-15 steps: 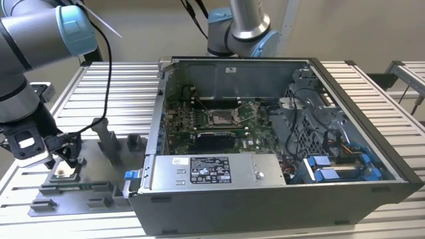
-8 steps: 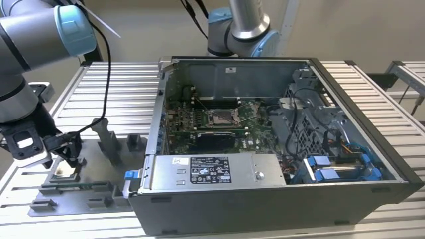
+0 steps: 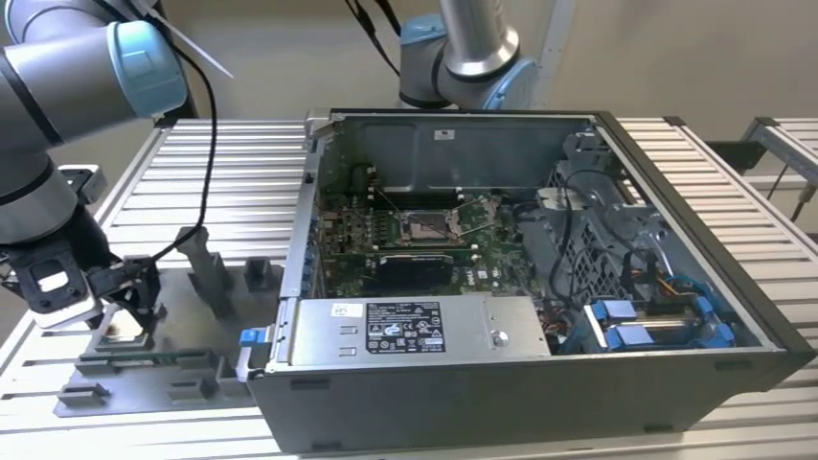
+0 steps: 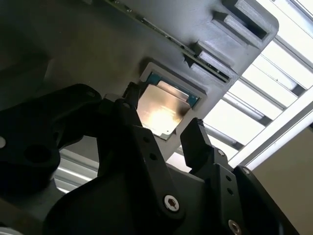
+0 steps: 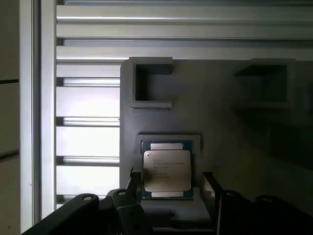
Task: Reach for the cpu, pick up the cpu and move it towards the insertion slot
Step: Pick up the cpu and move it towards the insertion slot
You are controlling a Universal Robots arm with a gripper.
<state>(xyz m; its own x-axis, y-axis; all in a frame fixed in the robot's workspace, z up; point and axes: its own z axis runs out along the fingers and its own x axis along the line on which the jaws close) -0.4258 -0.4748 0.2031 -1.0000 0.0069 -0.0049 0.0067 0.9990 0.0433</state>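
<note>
Next, my gripper grabs the middle of the cpu's opposite side edges, where gaps stay open, because raised sides of the plate wrap the cpu's corners.
The cpu [image 5: 166,170], a flat square chip with a silvery top and thin green rim, lies in a square recess of the grey fixture plate [image 5: 230,127]. My gripper [image 5: 171,188] is open just above it, one black finger on each side of the chip. The second wrist view shows the same: the cpu [image 4: 161,110] sits between the fingers of the gripper [image 4: 164,122]. In the exterior view the gripper [image 3: 125,311] hangs low over the cpu [image 3: 124,333] at the exterior view's left. The insertion slot [image 3: 428,225], a shiny metal frame, sits on the green board inside the case.
An open computer case [image 3: 691,316] stands to the exterior view's right of the fixture plate [image 3: 192,379], with a grey power supply [image 3: 409,331] along its near side. Upright fixture blocks [image 3: 211,278] rise beside the gripper. A second robot arm [image 3: 466,48] stands behind the case.
</note>
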